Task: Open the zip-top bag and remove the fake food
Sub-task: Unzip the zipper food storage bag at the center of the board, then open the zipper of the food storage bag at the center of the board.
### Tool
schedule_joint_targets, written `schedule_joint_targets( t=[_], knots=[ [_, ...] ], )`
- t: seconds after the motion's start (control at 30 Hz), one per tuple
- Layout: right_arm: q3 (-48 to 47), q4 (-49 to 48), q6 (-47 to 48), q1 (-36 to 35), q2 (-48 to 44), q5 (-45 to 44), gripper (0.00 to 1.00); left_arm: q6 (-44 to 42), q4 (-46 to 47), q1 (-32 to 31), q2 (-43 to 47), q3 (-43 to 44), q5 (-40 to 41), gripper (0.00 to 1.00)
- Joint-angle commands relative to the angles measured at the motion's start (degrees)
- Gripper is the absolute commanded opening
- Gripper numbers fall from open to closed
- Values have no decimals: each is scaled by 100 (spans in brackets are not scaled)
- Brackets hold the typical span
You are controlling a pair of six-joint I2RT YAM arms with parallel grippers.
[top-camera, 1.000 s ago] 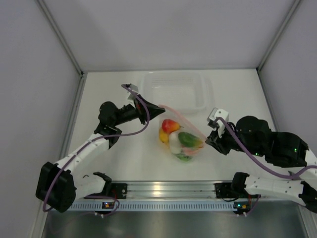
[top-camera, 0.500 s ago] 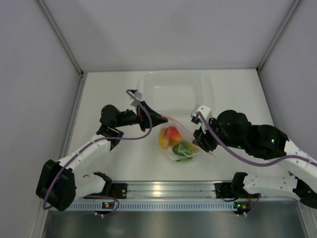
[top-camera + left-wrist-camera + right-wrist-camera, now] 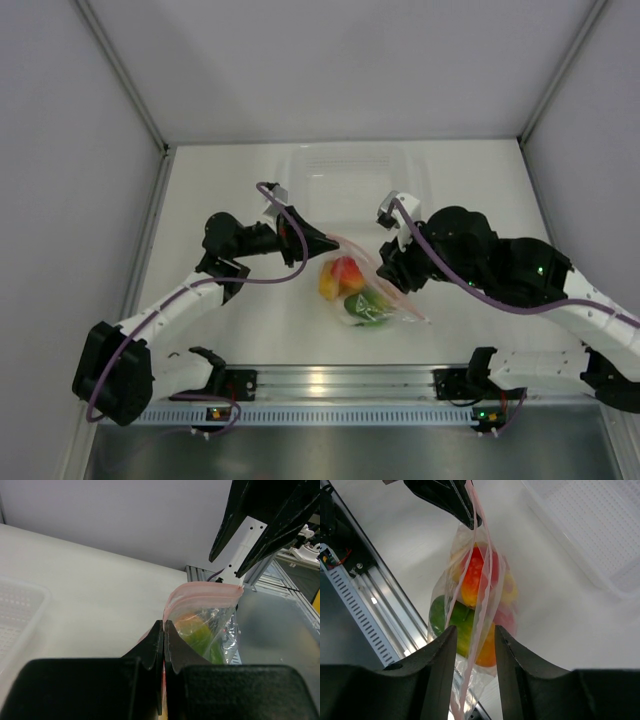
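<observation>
The bag's loose zip strip is the part my right gripper needs to grab next, so that my left gripper can open the bag and take out the food.
The zip-top bag point(image 3: 372, 303) hangs from my left gripper point(image 3: 328, 240), which is shut on one end of its pink zip strip point(image 3: 352, 244). The fake food point(image 3: 345, 273) is inside: red-orange, yellow and green pieces. In the left wrist view the shut gripper point(image 3: 164, 626) pinches the strip, with the bag point(image 3: 222, 630) beyond it. My right gripper point(image 3: 388, 268) is open at the bag's other side. In the right wrist view this gripper point(image 3: 474, 631) straddles the loose zip strip point(image 3: 481, 605) without closing on it, with the food point(image 3: 475, 577) just below.
A rigid clear plastic tub point(image 3: 350, 180) stands behind the bag at the back middle of the table; it also shows in the right wrist view point(image 3: 600, 530). The aluminium rail point(image 3: 330, 380) runs along the near edge. White walls enclose the sides.
My right arm has swung left and back toward the bag, and its open jaws now sit around the zip strip. The bag has sagged a little toward the front. The left gripper keeps its hold.
</observation>
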State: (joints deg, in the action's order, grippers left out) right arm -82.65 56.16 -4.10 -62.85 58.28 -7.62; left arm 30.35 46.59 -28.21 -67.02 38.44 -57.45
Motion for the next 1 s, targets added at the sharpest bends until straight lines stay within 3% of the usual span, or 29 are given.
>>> schedule_joint_targets(
  t=[0.0,0.73,0.9,0.97],
  knots=[
    [-234,-272,-179,-17,140,32,37,24,421,-10,67,15,-126,0],
    [346,-580,-100,326,605,24,32,111,412,-53,84,76,-126,0],
    [329,-615,-56,326,807,24,26,156,421,-53,67,111,-100,0],
    [302,-598,-12,317,842,23,15,173,413,-53,49,129,-108,0]
  ],
)
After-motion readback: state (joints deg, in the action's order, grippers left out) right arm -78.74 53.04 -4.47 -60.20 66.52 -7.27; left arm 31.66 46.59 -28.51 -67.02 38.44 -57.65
